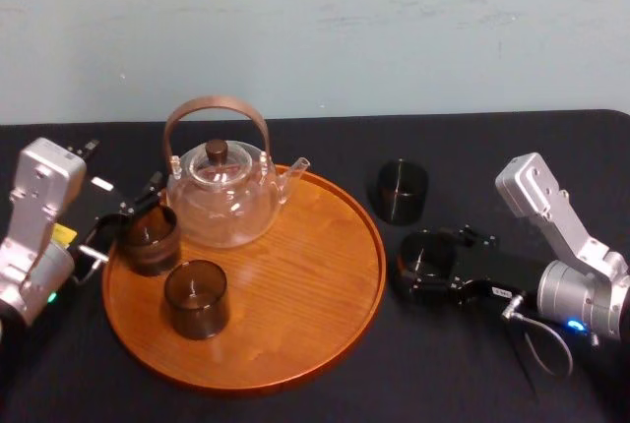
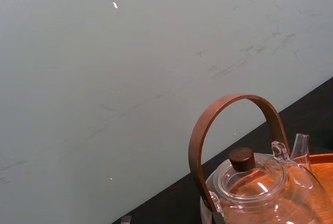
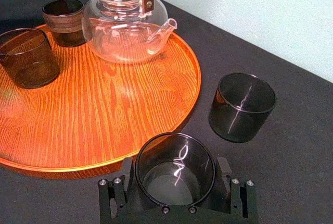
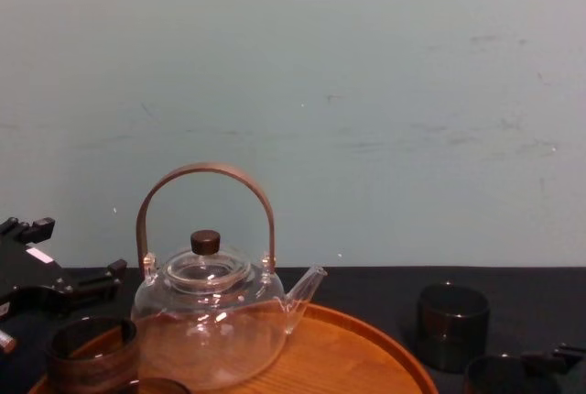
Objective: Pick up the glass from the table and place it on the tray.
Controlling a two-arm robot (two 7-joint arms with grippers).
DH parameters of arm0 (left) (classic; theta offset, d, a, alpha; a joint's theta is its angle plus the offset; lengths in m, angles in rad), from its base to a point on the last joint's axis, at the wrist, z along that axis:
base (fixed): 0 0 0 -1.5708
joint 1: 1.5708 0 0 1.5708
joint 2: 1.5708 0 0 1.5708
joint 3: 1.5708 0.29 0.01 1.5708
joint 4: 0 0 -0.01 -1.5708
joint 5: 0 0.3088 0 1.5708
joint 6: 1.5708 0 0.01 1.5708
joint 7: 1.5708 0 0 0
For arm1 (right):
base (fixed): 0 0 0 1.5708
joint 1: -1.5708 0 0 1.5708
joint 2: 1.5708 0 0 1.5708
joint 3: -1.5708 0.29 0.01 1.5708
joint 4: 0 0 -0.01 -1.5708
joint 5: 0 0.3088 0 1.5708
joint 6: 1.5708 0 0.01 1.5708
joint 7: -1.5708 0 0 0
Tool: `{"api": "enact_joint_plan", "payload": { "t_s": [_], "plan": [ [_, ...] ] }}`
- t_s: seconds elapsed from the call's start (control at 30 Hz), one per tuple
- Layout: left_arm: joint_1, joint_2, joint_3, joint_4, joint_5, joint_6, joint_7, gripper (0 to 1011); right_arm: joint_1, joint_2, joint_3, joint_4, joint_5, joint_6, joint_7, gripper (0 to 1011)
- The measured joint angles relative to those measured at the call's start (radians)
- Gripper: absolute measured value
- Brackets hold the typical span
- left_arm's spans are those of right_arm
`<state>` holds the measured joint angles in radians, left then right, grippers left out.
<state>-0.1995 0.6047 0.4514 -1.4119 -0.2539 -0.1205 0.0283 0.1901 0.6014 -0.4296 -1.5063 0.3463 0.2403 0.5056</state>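
Observation:
Next, the right gripper picks up the smoked glass by its round side [image 3: 176, 188] to set the glass upright on the wooden tray [image 3: 114, 114].
A dark smoked glass [image 1: 425, 254] [image 3: 175, 168] stands on the black table just right of the tray. My right gripper [image 1: 423, 268] [image 3: 176, 178] is open around it, one finger [image 3: 126, 176] on each side of the glass. The round orange-brown wooden tray [image 1: 315, 275] [image 3: 104, 109] [image 4: 366, 357] lies in the middle of the table. My left gripper [image 1: 123, 218] [image 4: 69, 261] hangs open at the tray's left rim, beside a banded brown cup [image 1: 150, 238] [image 3: 63, 21].
On the tray stand a glass teapot [image 1: 224, 187] [image 2: 260, 182] [image 4: 211, 321] with a brown hoop handle and a second smoked glass [image 1: 197, 297] [image 3: 28, 57]. Another dark glass [image 1: 401, 190] [image 3: 242, 107] [image 4: 452, 325] sits on the table behind the right gripper. A pale wall closes the back.

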Motion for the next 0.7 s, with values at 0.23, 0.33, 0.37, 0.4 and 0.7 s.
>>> {"api": "enact_joint_plan", "payload": {
  "t_s": [0.23,0.33,0.37,0.4,0.7],
  "plan": [
    [0.000,0.000,0.000,0.000,0.000,0.000,0.000,1001,-0.001,0.000,0.002,0.000,0.002,0.000,0.000,960],
    [0.000,0.000,0.000,0.000,0.000,0.000,0.000,1001,-0.001,0.000,0.002,0.000,0.003,0.000,0.000,903],
    [0.000,0.000,0.000,0.000,0.000,0.000,0.000,1001,-0.001,0.000,0.002,-0.001,0.003,0.000,0.000,901],
    [0.000,0.000,0.000,0.000,0.000,0.000,0.000,1001,-0.001,0.001,0.002,-0.001,0.003,0.000,0.001,901],
    [0.000,0.000,0.000,0.000,0.000,0.000,0.000,1001,-0.002,0.001,0.003,-0.001,0.004,0.000,0.001,901]
  ]
}}
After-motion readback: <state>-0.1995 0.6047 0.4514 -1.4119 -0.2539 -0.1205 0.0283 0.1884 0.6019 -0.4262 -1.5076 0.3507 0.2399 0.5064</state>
